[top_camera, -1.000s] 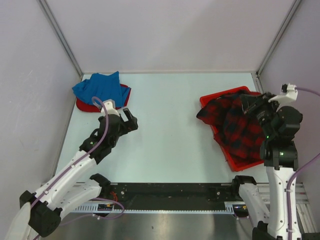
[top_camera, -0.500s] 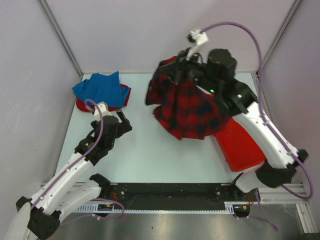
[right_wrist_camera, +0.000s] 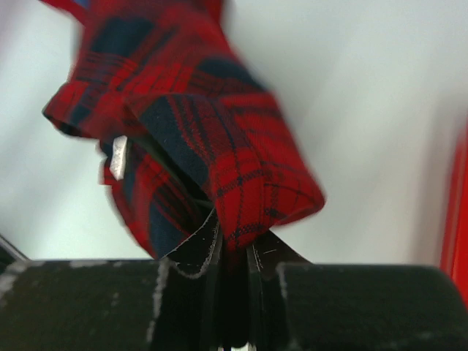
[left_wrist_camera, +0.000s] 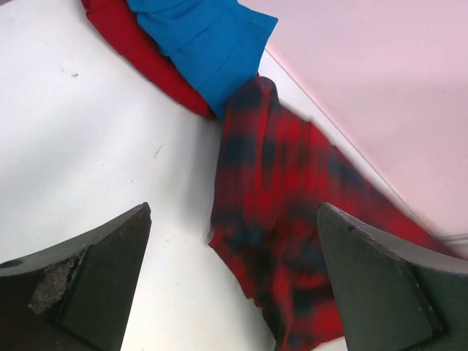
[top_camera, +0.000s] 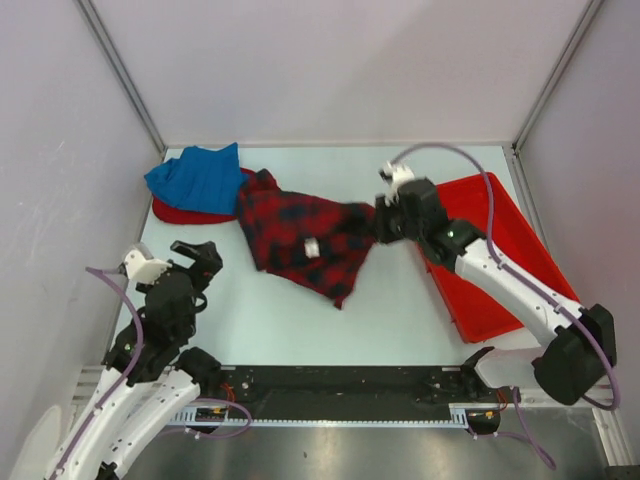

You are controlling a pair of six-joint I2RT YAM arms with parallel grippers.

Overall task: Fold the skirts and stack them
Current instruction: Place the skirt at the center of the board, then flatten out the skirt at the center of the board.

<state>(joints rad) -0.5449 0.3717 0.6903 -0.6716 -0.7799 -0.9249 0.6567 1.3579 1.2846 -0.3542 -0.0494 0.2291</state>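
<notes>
The plaid skirt (top_camera: 305, 235) needs to be spread for folding, so my left gripper will next grab the skirt's nearest corner, opposite my right gripper's pinch.
The red-and-navy plaid skirt (top_camera: 305, 235) lies spread on the table's middle, its left end touching the folded pile. My right gripper (top_camera: 378, 222) is shut on its right edge; in the right wrist view the cloth (right_wrist_camera: 212, 139) is pinched between the closed jaws. The bright blue skirt (top_camera: 196, 178) lies folded on the red skirt (top_camera: 185, 212) at the back left; both show in the left wrist view, blue (left_wrist_camera: 205, 40) over red (left_wrist_camera: 139, 51), with the plaid (left_wrist_camera: 285, 212) ahead. My left gripper (top_camera: 195, 258) is open and empty, near the left front, apart from the cloth.
A rigid red tray (top_camera: 500, 260) sits at the right, with nothing in it, under my right arm. Grey walls enclose the table on the left, back and right. A black rail runs along the near edge.
My right gripper carried the plaid skirt down from the air and laid it on the table's middle. My left arm drew back toward the near left.
</notes>
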